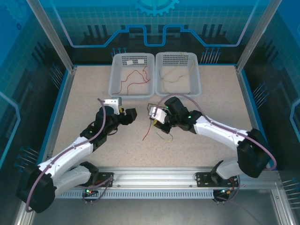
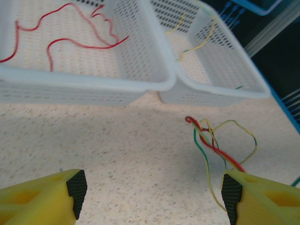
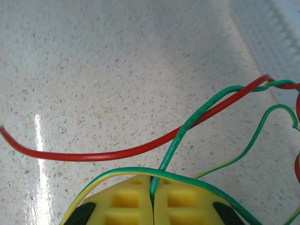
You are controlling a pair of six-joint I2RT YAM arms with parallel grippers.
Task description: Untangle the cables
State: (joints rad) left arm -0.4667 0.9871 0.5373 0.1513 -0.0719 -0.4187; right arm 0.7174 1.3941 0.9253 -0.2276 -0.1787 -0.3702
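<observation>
The red cable should come out of the tangle, so my left gripper should next grab it by its free tail (image 1: 147,133) and leave out the green-yellow cable.
A tangle of red, green and yellow-green cables (image 1: 157,130) lies on the speckled table, in front of the baskets. My right gripper (image 1: 156,121) is down at the tangle. In the right wrist view its jaws (image 3: 152,190) are shut on a green cable (image 3: 180,136), which rises from the seam between the yellow fingers. A green-yellow cable (image 3: 117,172) drapes across the fingertips and a red cable (image 3: 108,153) curves over the table just beyond. My left gripper (image 1: 132,115) hangs open left of the tangle. In its view the bundle (image 2: 211,140) lies by the right finger (image 2: 232,192), nothing between the jaws.
Two white perforated baskets stand at the back. The left basket (image 1: 112,79) holds loose red cables (image 1: 136,77); the right basket (image 1: 198,77) holds yellow ones (image 1: 172,75). The left wrist view has the basket walls (image 2: 93,89) close ahead. Aluminium posts frame the table.
</observation>
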